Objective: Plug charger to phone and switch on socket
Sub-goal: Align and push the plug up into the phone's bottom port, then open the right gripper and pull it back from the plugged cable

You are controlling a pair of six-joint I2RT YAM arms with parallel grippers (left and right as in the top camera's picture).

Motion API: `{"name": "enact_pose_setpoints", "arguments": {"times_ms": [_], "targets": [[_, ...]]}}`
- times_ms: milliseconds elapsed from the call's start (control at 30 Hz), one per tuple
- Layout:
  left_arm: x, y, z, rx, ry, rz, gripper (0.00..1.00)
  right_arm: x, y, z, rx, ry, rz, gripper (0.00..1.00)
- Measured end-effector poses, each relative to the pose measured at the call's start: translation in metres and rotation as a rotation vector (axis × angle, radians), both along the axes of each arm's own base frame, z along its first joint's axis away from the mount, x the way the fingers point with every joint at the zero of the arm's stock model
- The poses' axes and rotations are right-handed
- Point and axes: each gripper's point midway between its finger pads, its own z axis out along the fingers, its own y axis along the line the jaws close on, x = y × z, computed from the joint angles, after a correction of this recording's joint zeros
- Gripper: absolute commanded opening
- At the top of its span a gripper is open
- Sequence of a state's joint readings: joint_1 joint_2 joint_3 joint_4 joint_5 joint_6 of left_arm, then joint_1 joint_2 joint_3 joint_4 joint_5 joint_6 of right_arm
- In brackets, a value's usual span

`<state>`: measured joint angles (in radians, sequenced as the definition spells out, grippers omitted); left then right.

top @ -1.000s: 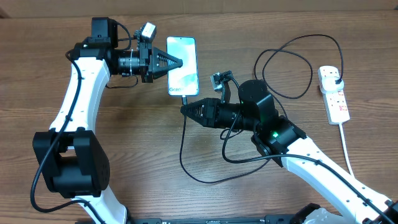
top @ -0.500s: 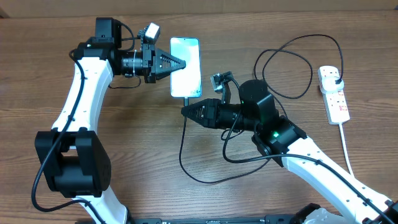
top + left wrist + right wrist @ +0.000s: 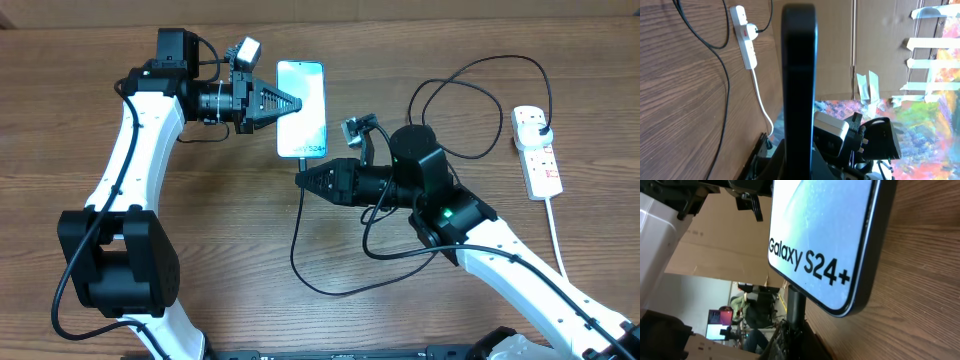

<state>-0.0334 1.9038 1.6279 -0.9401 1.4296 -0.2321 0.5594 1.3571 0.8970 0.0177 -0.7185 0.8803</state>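
Observation:
My right gripper is ready to release the connector, because the connector's black housing (image 3: 302, 165) is straight against the phone's bottom edge (image 3: 302, 157) and its metal tip is inside.
The phone (image 3: 312, 90), its screen reading "Galaxy S24+", is held at its left edge by my left gripper (image 3: 294, 103), which is shut on it. In the left wrist view the phone (image 3: 799, 75) shows edge-on between the jaws (image 3: 800, 167). My right gripper (image 3: 300, 178) is shut on the charger's connector tip (image 3: 796, 305), which points at the phone's bottom edge (image 3: 830, 307) and meets it. I cannot tell if it is seated. The black cable (image 3: 295, 240) loops down and back to its plug (image 3: 541, 128) in the white socket (image 3: 537, 155).
The socket lies at the far right of the wooden table (image 3: 220, 240), with its white cord (image 3: 558, 240) running toward the front edge. It also shows in the left wrist view (image 3: 746, 35). Black cable loops (image 3: 470, 100) lie between the right arm and the socket.
My left gripper has carried the phone a little to the right. My right gripper has shifted slightly right with the connector, keeping just under the phone's bottom edge.

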Motion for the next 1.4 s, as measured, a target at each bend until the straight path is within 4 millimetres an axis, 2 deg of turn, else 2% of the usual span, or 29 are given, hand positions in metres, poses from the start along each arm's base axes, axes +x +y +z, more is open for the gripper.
{"name": "enact_pose_setpoints", "arguments": {"times_ms": [1200, 1333, 1400], "targets": [[-0.006, -0.007, 0.004, -0.02, -0.015, -0.029, 0.04, -0.002, -0.008, 0.002, 0.018, -0.01, 0.05, 0.04], [-0.006, -0.007, 0.005, -0.021, -0.016, -0.03, 0.04, -0.001, -0.008, 0.002, 0.017, -0.015, 0.048, 0.16], [-0.007, -0.008, 0.005, -0.022, -0.02, -0.033, 0.04, 0.006, -0.013, 0.002, 0.013, -0.017, 0.016, 0.26]]}}
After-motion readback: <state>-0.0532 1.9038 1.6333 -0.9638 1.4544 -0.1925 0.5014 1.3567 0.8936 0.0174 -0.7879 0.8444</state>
